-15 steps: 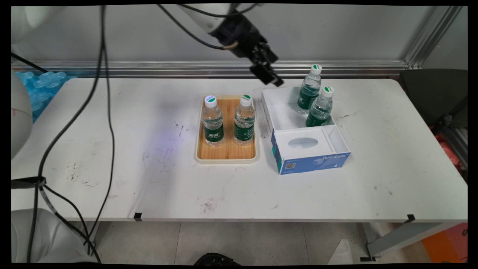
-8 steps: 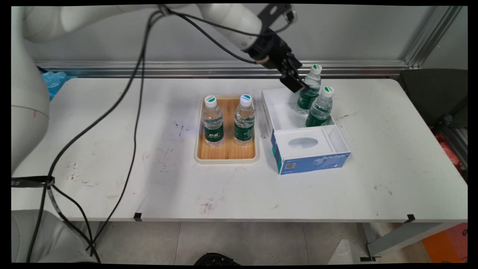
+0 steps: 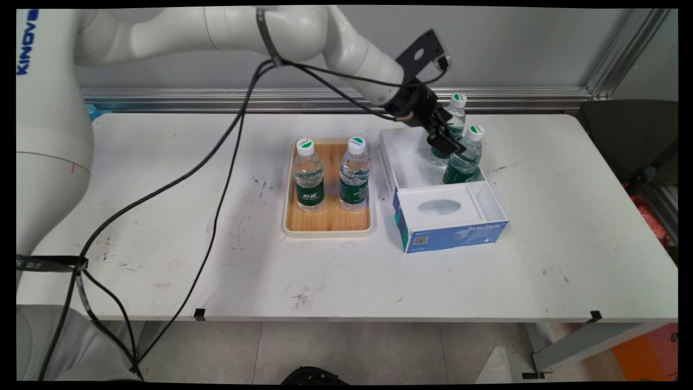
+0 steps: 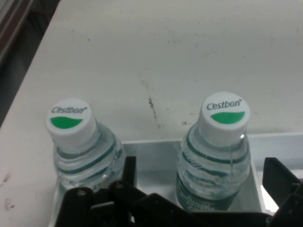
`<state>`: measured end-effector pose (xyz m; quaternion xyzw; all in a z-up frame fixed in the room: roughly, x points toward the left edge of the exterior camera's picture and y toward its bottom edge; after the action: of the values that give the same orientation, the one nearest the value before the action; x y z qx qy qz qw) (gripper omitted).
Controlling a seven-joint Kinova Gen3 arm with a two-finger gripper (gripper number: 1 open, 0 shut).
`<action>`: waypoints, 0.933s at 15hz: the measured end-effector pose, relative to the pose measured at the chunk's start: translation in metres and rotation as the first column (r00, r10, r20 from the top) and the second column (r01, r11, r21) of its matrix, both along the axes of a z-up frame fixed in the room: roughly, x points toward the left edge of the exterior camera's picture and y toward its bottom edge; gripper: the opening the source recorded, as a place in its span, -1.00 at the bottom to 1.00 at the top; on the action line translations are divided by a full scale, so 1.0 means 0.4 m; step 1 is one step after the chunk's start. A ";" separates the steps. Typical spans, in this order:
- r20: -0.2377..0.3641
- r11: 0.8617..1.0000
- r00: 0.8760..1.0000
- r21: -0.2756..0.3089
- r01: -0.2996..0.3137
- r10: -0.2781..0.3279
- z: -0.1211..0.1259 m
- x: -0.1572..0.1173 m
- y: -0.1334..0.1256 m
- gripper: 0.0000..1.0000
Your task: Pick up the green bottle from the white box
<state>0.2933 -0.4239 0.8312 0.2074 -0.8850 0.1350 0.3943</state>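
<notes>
The near clear water bottle needs to come out of the white box (image 3: 389, 162). My gripper will grab the bottle by its upper body above the green label (image 3: 470, 155).
Two small water bottles with green labels and white-green caps stand in the far end of an open white box (image 3: 389, 162) with blue sides. My gripper (image 3: 447, 140) reaches in from the left at the height of their necks, covering part of the far bottle (image 3: 458, 103). In the hand view my gripper (image 4: 203, 177) is open. Its fingers (image 4: 129, 170) stand on either side of the near bottle (image 4: 222, 137) (image 3: 465, 160) without pressing it. The far bottle (image 4: 73, 130) stands just outside the left finger. The box wall (image 4: 156, 146) runs behind both.
Left of the box a wooden tray (image 3: 329, 219) holds two more bottles (image 3: 309, 176) (image 3: 354, 173). Black cables (image 3: 216, 200) hang from the arm over the table's left half. An aluminium rail (image 3: 303, 97) lines the back edge, and a dark chair (image 3: 628, 135) stands at the right.
My gripper has swung right and down, from above the tray's far end to the two bottles in the box. The bottles and tray have not moved.
</notes>
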 end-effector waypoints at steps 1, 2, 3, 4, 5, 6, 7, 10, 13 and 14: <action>-0.003 1.000 1.000 0.001 -0.002 0.002 -0.008 -0.005 -0.002 1.00; -0.007 1.000 1.000 0.002 -0.004 0.004 -0.020 -0.013 -0.005 1.00; -0.011 1.000 1.000 0.004 -0.007 0.007 -0.033 -0.022 -0.008 1.00; -0.014 1.000 1.000 0.004 -0.010 0.010 -0.043 -0.029 -0.011 1.00; -0.018 1.000 1.000 0.005 -0.013 0.013 -0.054 -0.036 -0.014 1.00; -0.020 1.000 1.000 0.006 -0.016 0.016 -0.065 -0.042 -0.017 1.00; -0.023 1.000 1.000 0.006 -0.018 0.018 -0.073 -0.047 -0.019 1.00; -0.029 1.000 0.999 0.008 -0.024 0.024 -0.095 -0.059 -0.024 1.00; -0.036 1.000 0.999 0.011 -0.028 0.028 -0.112 -0.069 -0.028 1.00; -0.038 1.000 0.999 0.013 -0.028 0.029 -0.117 -0.071 -0.029 -1.00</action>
<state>0.2649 -0.4354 0.7845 0.2250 -0.8751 0.1311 0.4078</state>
